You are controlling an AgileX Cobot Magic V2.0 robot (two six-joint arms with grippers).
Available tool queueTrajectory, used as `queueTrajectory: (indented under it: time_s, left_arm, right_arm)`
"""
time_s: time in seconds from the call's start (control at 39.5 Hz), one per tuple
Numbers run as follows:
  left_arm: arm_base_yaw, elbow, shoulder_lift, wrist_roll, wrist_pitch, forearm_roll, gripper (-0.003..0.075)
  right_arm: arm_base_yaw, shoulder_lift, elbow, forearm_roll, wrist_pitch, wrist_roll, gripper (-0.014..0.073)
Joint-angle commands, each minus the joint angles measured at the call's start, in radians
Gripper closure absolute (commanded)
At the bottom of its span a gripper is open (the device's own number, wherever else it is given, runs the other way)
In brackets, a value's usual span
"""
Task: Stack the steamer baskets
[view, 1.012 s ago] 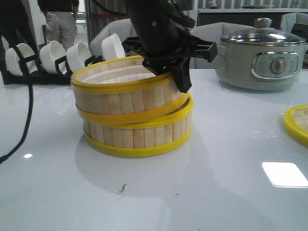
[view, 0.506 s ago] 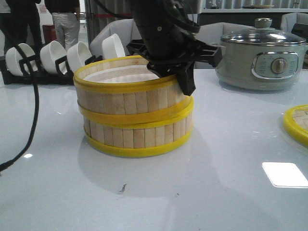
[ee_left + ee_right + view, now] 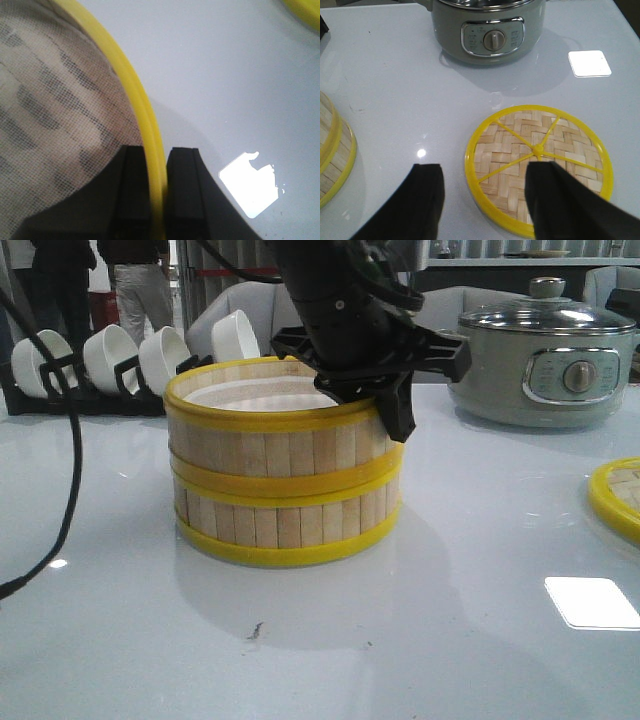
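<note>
The upper basket's base sits level on the lower basket's yellow rim all around, so it is time for my left gripper to release the upper basket now.
Two steamer baskets stand stacked at the table's middle: the upper basket [image 3: 270,445] rests level on the lower basket [image 3: 285,525]. My left gripper [image 3: 376,405] is shut on the upper basket's yellow rim [image 3: 150,130] at its right side. One finger is inside over the mesh liner, the other outside. The woven lid [image 3: 520,145] lies flat on the table to the right, its edge also showing in the front view as the lid [image 3: 615,495]. My right gripper [image 3: 485,172] hovers open above the lid's near-left edge, holding nothing.
A grey-green electric pot [image 3: 545,355] with a glass lid stands at the back right, beyond the woven lid. A black rack of white bowls [image 3: 110,360] is at the back left. A black cable [image 3: 65,480] hangs at the left. People stand behind the table.
The upper basket was tilted on the lower one, its right side high; it has levelled out and now sits flush. My left gripper shifted slightly right with it.
</note>
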Motion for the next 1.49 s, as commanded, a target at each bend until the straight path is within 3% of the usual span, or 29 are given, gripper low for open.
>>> queueTrajectory:
  time_s: [0.0,0.51,0.78,0.86,1.06,1.21,1.29,1.47]
  left_arm:
    - [-0.024,-0.036,-0.059,0.008,-0.089,-0.042,0.0636]
    - [-0.024,-0.038,-0.059,0.008,-0.079,-0.033,0.0612]
    - [-0.011,-0.094,-0.059,0.008,-0.048,-0.011,0.0317]
    - [-0.006,-0.128,-0.059,0.008,-0.028,0.014,0.0298]
    - [0.012,-0.228,-0.059,-0.029,0.057,0.080,0.0332]
    - [0.064,-0.277,-0.072,-0.042,0.103,0.078,0.0643]
    - [0.105,-0.280,-0.104,-0.045,0.102,0.076,0.0613]
    - [0.225,-0.280,-0.201,-0.045,0.109,0.063,0.0634]
  right_arm:
    - [-0.002,-0.006,-0.037,-0.003,-0.073,-0.003,0.0117]
    - [-0.002,-0.006,-0.037,-0.003,-0.071,-0.003,0.0117]
    - [-0.002,-0.006,-0.037,-0.003,-0.071,-0.003,0.0117]
    - [-0.002,-0.006,-0.037,-0.003,-0.071,-0.003,0.0117]
    - [-0.002,-0.006,-0.037,-0.003,-0.070,-0.003,0.0117]
    - [-0.002,-0.006,-0.037,-0.003,-0.069,-0.003,0.0117]
    - [-0.002,-0.006,-0.037,-0.003,-0.069,-0.003,0.0117]
    - [-0.002,-0.002,-0.037,-0.003,-0.069,-0.003,0.0117]
